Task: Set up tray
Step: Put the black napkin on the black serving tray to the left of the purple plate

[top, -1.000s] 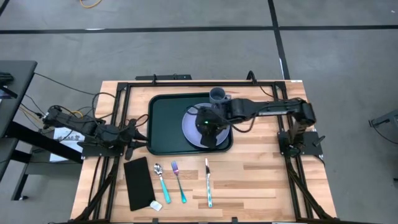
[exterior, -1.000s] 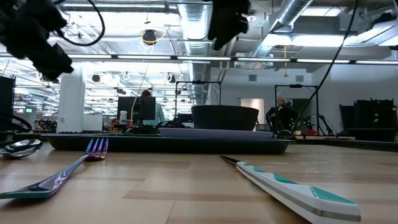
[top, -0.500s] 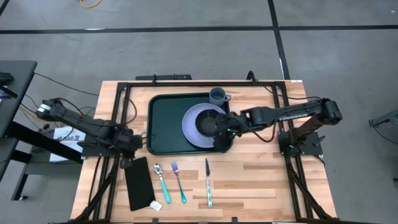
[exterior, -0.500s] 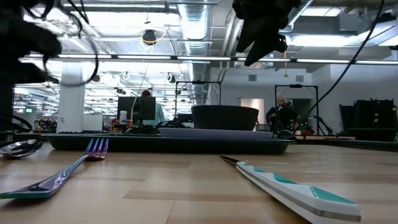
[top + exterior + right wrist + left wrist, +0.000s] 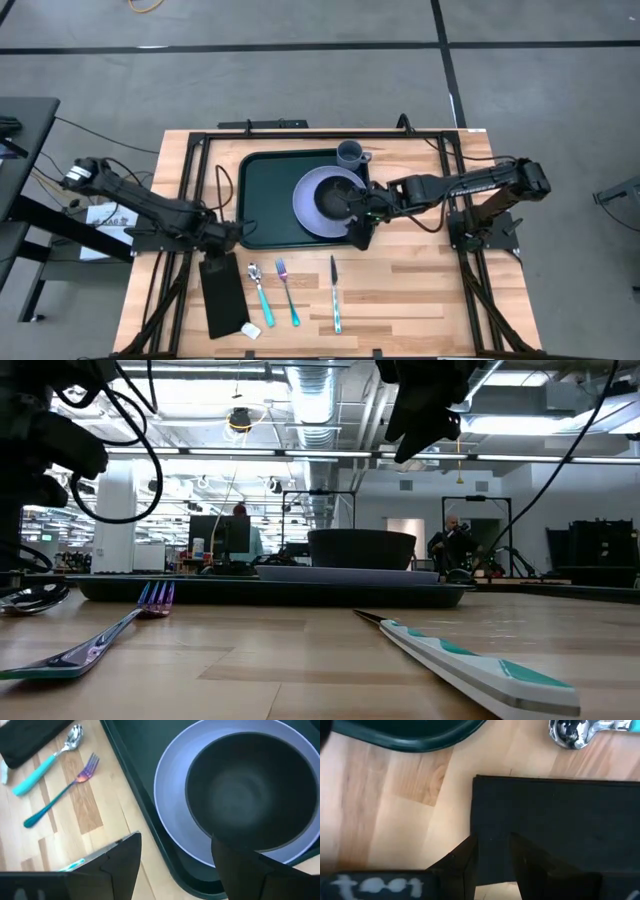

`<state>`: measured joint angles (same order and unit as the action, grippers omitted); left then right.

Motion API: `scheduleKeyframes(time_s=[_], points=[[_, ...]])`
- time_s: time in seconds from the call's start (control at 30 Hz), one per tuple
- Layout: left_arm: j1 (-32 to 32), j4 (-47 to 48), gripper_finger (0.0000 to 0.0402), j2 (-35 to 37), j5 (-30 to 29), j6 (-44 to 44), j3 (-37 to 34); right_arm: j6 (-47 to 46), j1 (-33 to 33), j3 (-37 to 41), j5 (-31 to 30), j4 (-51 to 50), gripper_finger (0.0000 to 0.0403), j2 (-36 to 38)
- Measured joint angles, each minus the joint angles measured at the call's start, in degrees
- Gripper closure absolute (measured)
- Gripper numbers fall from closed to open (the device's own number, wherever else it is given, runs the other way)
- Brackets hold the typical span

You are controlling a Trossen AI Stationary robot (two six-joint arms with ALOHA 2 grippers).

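Note:
The left gripper will next grab the black napkin by its end [image 5: 218, 264] opposite the white piece, so that the napkin can then go in the dark green tray [image 5: 265, 195].
The dark green tray [image 5: 265, 195] lies at the table's far middle. On it rests a lavender plate [image 5: 305, 195] with a black bowl [image 5: 335, 200] standing in it, and a grey cup [image 5: 350, 153] stands at its far right corner. A flat black napkin [image 5: 222, 295] lies near left of the tray. My left gripper [image 5: 232, 237] hangs narrowly open above the napkin's far end [image 5: 560, 820]. My right gripper [image 5: 360, 228] hangs part open over the tray's near right corner, beside the plate [image 5: 170, 795] and bowl [image 5: 245, 790]. The low view shows my right gripper well above the table.
On the bare wood near the tray lie a teal-handled spoon [image 5: 258, 288], a teal-handled fork [image 5: 287, 290] and a knife [image 5: 335, 295], side by side to the right of the napkin. A small white piece [image 5: 250, 330] sits at the napkin's near right corner. Black frame rails run along the table's edges.
My right gripper has drawn back from above the bowl toward the tray's near right corner, still open, then held still. My left arm has come down from near the tray's near left corner, ending over the napkin's far end. Bowl, plate and cutlery have not moved.

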<state>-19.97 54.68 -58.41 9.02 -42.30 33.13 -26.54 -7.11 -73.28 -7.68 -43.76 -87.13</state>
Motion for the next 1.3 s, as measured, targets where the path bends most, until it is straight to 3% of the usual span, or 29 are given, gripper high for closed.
scheduleKeyframes(time_s=[0.33,0.73,1.1,1.3], points=[[-4.9,-1.8,0.0305,-8.5,-1.4,-1.9,0.0,5.7,0.0,0.0,-0.2,-1.2,0.0173,0.0],[-7.1,-9.5,0.0305,-18.5,-2.1,-2.0,0.1,6.0,-0.1,0.0,0.0,-1.6,0.0173,0.0],[-7.1,-11.0,0.0309,-20.3,-3.0,-3.5,0.1,6.0,-1.5,0.0,0.3,-2.4,0.0173,0.0],[-7.1,-11.7,0.0355,-20.3,-3.3,-5.2,0.1,6.0,-1.5,0.0,0.2,-2.5,0.0173,0.0]])
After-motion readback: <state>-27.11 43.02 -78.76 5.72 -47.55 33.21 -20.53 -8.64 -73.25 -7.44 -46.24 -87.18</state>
